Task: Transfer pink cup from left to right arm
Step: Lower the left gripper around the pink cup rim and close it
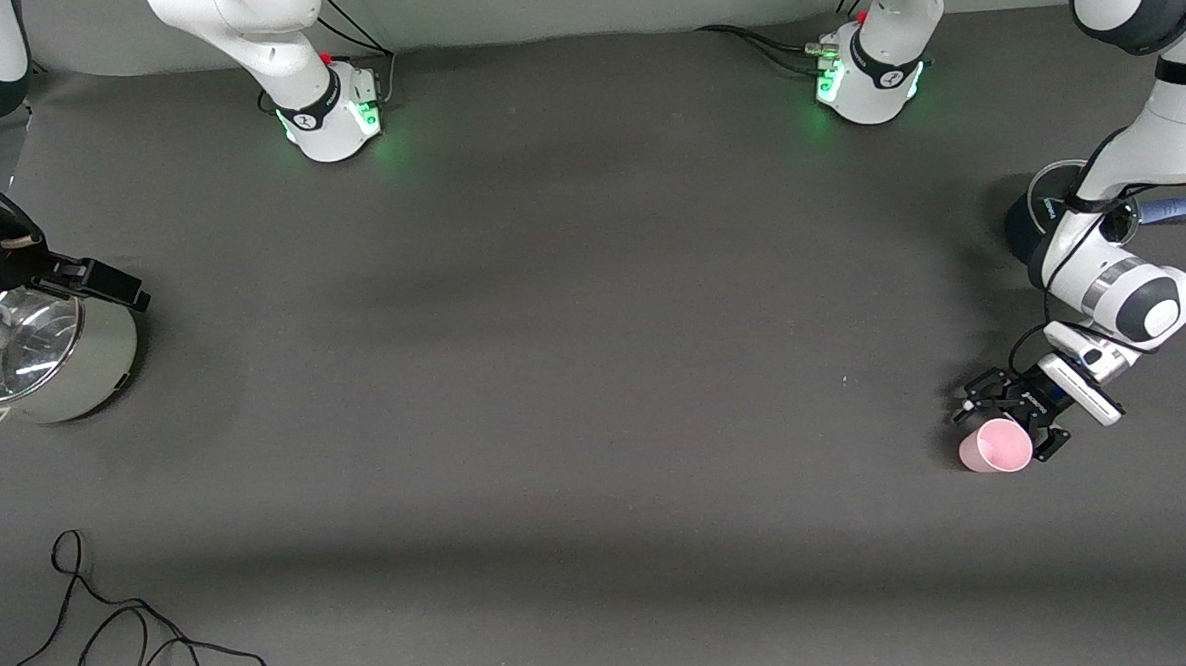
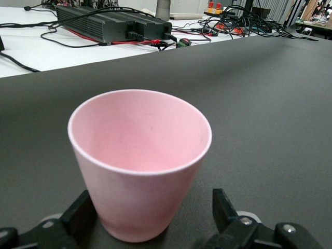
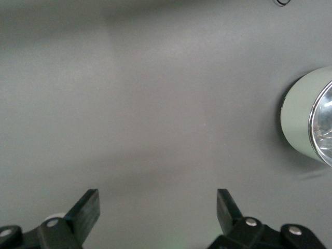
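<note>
My left gripper's fingers are beside the pink cup's lower side. My left gripper should close now. Closing now would hold the cup.
The pink cup stands upright on the dark table mat near the left arm's end, its mouth open upward. My left gripper is low at the table and open, with one finger on each side of the cup's base. In the left wrist view the pink cup fills the space between the fingers of the left gripper; one finger sits right at its wall, the other stands apart from it. My right gripper is open and empty, over the mat beside the pot at the right arm's end.
A pale green pot with a glass lid stands at the right arm's end, also seen in the right wrist view. A dark pan with a blue handle sits under the left arm. A black cable lies near the front edge.
</note>
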`<state>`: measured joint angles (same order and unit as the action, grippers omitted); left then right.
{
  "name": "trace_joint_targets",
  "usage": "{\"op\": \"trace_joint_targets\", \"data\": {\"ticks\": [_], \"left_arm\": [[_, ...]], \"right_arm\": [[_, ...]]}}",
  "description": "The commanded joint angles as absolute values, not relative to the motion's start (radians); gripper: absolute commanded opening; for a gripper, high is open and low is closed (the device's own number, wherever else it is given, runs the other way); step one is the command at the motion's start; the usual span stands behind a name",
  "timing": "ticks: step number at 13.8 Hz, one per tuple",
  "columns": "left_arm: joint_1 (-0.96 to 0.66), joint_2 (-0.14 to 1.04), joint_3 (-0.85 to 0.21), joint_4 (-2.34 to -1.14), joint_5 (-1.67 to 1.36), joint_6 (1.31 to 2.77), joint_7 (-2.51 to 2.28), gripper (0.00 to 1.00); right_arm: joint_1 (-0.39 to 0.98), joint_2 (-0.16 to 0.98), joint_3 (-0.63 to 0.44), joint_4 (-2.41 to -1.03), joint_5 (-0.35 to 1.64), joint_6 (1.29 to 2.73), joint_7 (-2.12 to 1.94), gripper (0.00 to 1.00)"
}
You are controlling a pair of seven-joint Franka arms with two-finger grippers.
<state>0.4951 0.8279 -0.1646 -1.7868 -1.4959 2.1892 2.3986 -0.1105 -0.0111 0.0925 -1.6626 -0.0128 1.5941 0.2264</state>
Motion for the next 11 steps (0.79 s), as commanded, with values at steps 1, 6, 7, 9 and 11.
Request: {"op": "trace_joint_targets", "data": {"ticks": [1, 6, 7, 9, 11], "left_arm": [[0.486, 0.850, -0.166, -1.756, -1.519, 2.178, 2.422, 1.00], [0.486, 0.851, -0.167, -1.747, -1.514, 2.177, 2.421, 0.50], [0.486, 0.851, -0.167, -1.744, -1.514, 2.177, 2.421, 0.40], [0.486, 0.848, -0.167, -1.736, -1.509, 2.177, 2.419, 0.37], [0.485, 0.839, -0.166, -1.723, -1.502, 2.180, 2.405, 0.37]], "right_arm": [[-0.107, -0.006, 0.089, -1.646, 0.005, 1.582, 0.226, 1.00], [-0.107, -0.006, 0.089, -1.646, 0.005, 1.582, 0.225, 1.00], [-0.107, -0.006, 0.089, -1.646, 0.005, 1.582, 0.225, 1.00], [-0.107, -0.006, 0.089, -1.646, 0.005, 1.582, 0.225, 1.00], [-0.107, -0.006, 0.089, -1.646, 0.006, 1.582, 0.224, 1.00]]}}
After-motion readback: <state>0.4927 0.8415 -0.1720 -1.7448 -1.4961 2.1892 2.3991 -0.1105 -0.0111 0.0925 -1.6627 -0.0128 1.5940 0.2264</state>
